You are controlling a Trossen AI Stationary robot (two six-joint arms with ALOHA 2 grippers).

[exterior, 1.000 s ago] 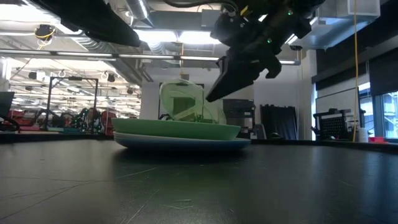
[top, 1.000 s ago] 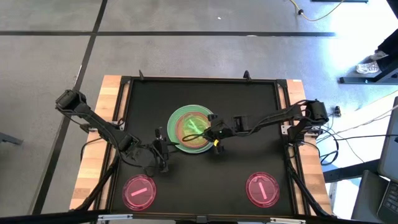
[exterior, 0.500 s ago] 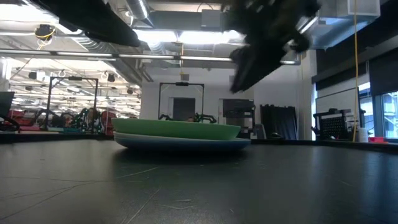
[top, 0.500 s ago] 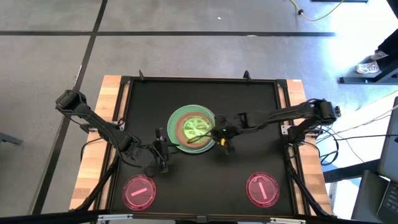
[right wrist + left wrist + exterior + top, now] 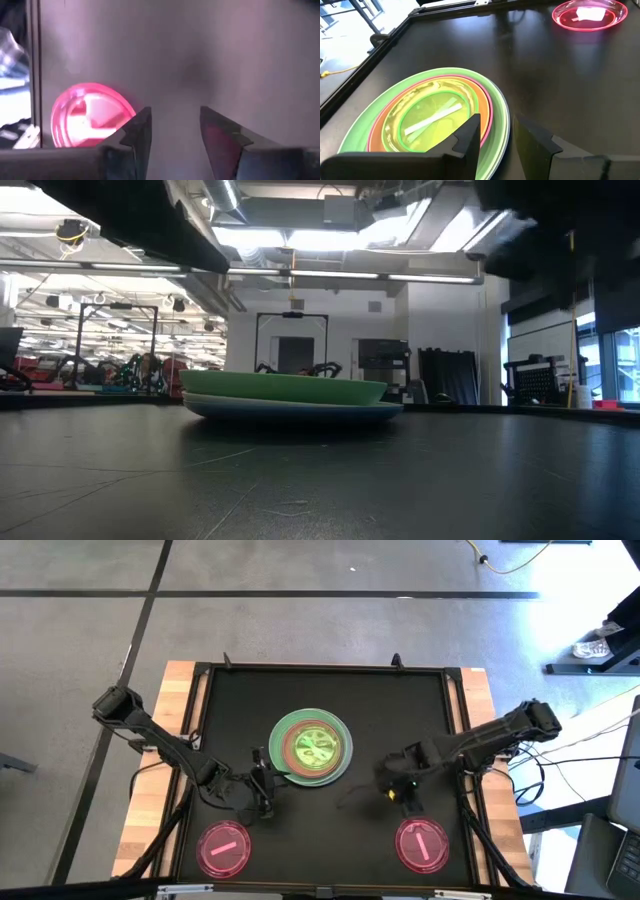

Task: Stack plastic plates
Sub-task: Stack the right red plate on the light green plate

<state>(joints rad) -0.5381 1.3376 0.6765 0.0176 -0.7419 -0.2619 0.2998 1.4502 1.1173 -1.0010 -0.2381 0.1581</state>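
The right gripper grabs the pink-red plate by its rim (image 5: 414, 822) (image 5: 129, 106) next, to put it on the stack of plates.
A stack of plastic plates (image 5: 311, 747) stands mid-table, with a small translucent green plate (image 5: 432, 116) lying flat on top of orange, pink-rimmed, green and blue ones. In the low view the stack (image 5: 290, 394) rests flat on the black mat. Two translucent pink-red plates lie by the near edge, one at the left (image 5: 224, 847) and one at the right (image 5: 422, 844). My left gripper (image 5: 497, 131) stands open just off the stack's near-left rim and holds nothing. My right gripper (image 5: 175, 116) is open and empty, right of the stack and above the mat, close to the right pink-red plate (image 5: 89, 119).
A raised black frame (image 5: 320, 668) borders the mat, with wooden table edges (image 5: 150, 790) outside it. Bare mat lies between the stack and the two pink-red plates. Beyond the far edge, the low view shows a room with racks and a doorway (image 5: 292, 340).
My right gripper has opened and let go of the small translucent green plate, which was tilted on edge over the stack and now lies flat on top. The gripper has then drawn away toward the table's right and near edge, toward the right pink-red plate.
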